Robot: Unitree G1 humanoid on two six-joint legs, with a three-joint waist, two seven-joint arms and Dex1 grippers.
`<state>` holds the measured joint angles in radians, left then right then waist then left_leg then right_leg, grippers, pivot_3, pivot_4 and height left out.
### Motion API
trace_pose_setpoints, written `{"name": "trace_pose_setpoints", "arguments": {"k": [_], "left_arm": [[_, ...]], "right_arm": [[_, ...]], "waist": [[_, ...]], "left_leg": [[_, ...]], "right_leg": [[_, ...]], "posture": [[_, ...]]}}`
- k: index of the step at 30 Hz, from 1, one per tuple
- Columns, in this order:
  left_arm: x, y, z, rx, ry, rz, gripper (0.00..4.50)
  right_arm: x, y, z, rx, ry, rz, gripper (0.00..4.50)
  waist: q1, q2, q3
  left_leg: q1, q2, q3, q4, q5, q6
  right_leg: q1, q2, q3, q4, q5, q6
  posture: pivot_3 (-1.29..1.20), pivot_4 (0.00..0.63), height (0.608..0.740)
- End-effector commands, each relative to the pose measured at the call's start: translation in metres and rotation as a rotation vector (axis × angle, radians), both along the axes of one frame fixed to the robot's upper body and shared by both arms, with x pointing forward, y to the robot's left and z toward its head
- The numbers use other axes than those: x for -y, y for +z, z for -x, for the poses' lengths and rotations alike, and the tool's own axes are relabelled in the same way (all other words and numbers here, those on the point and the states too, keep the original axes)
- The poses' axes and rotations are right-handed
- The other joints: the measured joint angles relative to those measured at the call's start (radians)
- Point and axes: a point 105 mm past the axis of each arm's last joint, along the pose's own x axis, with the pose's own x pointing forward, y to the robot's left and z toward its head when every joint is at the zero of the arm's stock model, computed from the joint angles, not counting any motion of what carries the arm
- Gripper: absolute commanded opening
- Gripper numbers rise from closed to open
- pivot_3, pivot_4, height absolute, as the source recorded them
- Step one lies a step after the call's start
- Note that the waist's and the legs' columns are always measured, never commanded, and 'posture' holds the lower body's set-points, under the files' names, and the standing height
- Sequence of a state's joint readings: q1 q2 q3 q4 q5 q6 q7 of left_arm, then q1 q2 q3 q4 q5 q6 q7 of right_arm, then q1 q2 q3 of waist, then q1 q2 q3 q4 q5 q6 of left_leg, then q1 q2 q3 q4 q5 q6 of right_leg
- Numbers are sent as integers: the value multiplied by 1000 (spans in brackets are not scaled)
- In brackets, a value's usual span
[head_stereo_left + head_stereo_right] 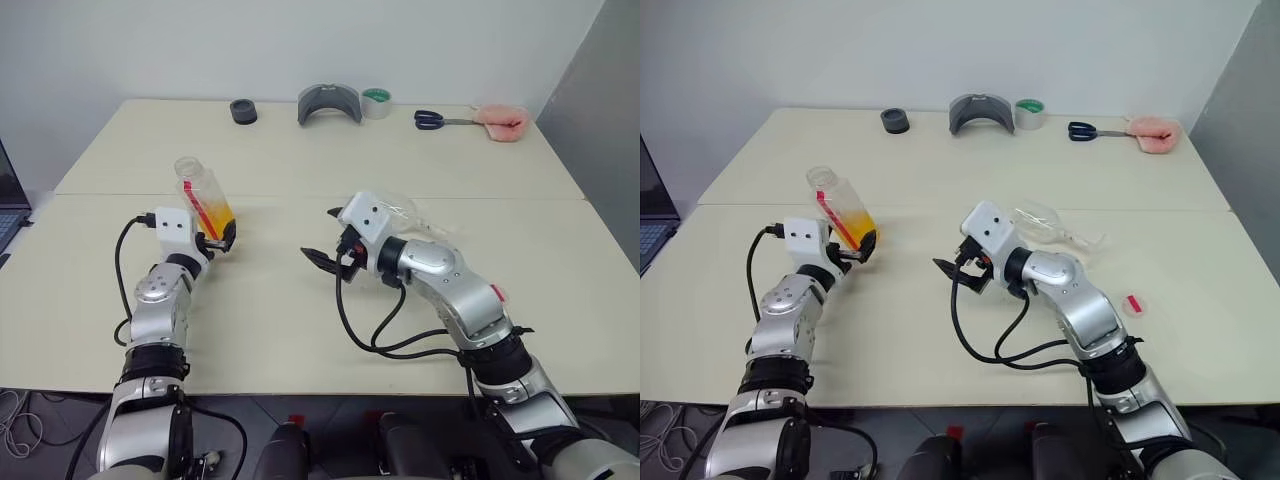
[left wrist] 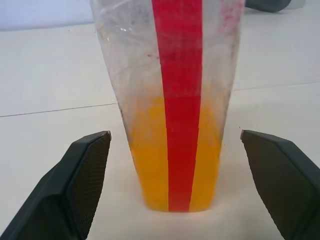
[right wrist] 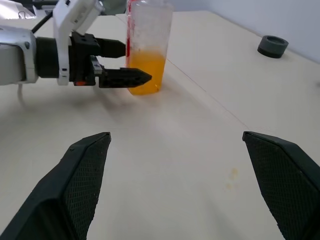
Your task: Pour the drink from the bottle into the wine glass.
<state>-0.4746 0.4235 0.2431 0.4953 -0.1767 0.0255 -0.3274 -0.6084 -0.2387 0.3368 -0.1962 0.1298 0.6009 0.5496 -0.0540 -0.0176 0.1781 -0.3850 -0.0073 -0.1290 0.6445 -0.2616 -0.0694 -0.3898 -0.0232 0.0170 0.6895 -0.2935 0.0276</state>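
I need to grab the wine glass by its stem with my right gripper next, so that the glass can be stood upright on the table, ready for the pour.
The bottle stands uncapped on the table at the left, with the orange drink filling its lower part and a red stripe down its label. My left gripper is open, one finger on each side of the bottle's base and a gap on both sides. The wine glass lies on its side behind my right forearm, its stem pointing right. My right gripper hangs open and empty over the middle of the table, pointing left toward the bottle.
A small red-and-white cap lies right of my right arm. Along the far edge sit a black ring, a grey curved piece, a tape roll, scissors and a pink object. A laptop is at far left.
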Motion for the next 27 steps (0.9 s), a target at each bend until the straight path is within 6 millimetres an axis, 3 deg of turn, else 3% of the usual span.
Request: {"name": "trace_pose_setpoints", "arguments": {"k": [1,9,15,20,27], "left_arm": [[2,11,7,40,-1,-2,4475],[14,2,32,17,-22,-23,4475],[44,-4,57,2,-135,-18,4475],[84,5,69,13,-366,-6,4475],[119,22,66,71,-596,-190,4475]], "right_arm": [[5,13,4,63,-7,-11,4500],[29,10,7,96,-95,17,4500],[65,4,11,247,-294,160,4500],[88,-21,20,321,-425,320,4500],[102,-33,-6,501,-670,559,4500]], "waist": [[0,0,0],[3,0,0],[14,0,0],[24,0,0],[20,0,0]], "left_leg": [[0,0,0,0,0,0],[0,0,0,0,0,1],[0,0,1,-1,-1,1],[0,0,2,-1,-1,1],[2,2,4,-3,0,0]], "right_leg": [[0,0,0,0,0,0],[0,-1,0,-1,0,0],[1,-2,1,-3,0,0],[2,-1,0,-4,0,0],[2,2,2,-5,0,0]], "posture": [[0,150,740],[0,150,740],[0,150,740],[0,150,740],[0,150,740]]}}
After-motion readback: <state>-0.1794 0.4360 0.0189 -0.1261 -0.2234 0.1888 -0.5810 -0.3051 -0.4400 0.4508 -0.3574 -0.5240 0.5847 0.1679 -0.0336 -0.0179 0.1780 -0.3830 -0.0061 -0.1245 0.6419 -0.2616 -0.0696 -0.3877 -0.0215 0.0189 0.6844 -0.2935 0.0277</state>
